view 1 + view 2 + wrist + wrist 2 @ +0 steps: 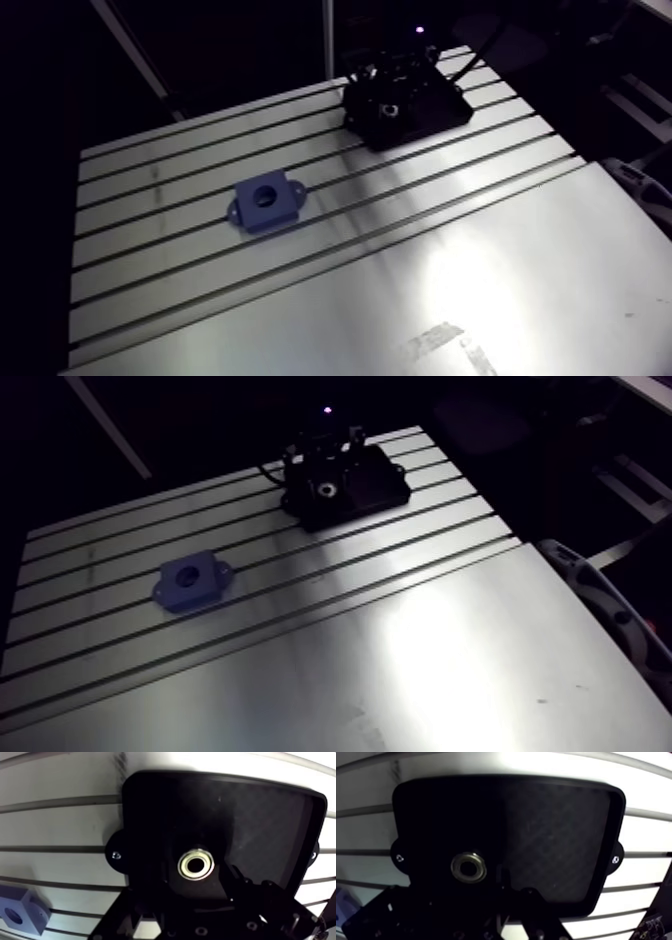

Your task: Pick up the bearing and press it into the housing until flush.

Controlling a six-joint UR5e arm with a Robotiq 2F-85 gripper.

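Note:
The gripper picks up the bearing by its outer ring (182, 865) next, to press the bearing into the housing's bore (13, 915).
A silver ring bearing (196, 864) lies on a black tray (270, 827) at the far side of the slotted table. My gripper (197, 883) hangs low over the tray and is open, its dark fingers (235, 879) standing apart on either side of the bearing without touching it. In the arm view the gripper (392, 92) is a dark shape above the same tray (445, 108). The blue housing (268, 203), a block with a round bore and two side ears, sits on the table well apart from the tray; the wrist view catches it off to the side behind the fingers.
The aluminium table (480, 260) has parallel slots across its far half and a smooth plate nearer the camera. The tray is fixed by screws at its side tabs (399, 858). Beyond the table's edges the surroundings are dark.

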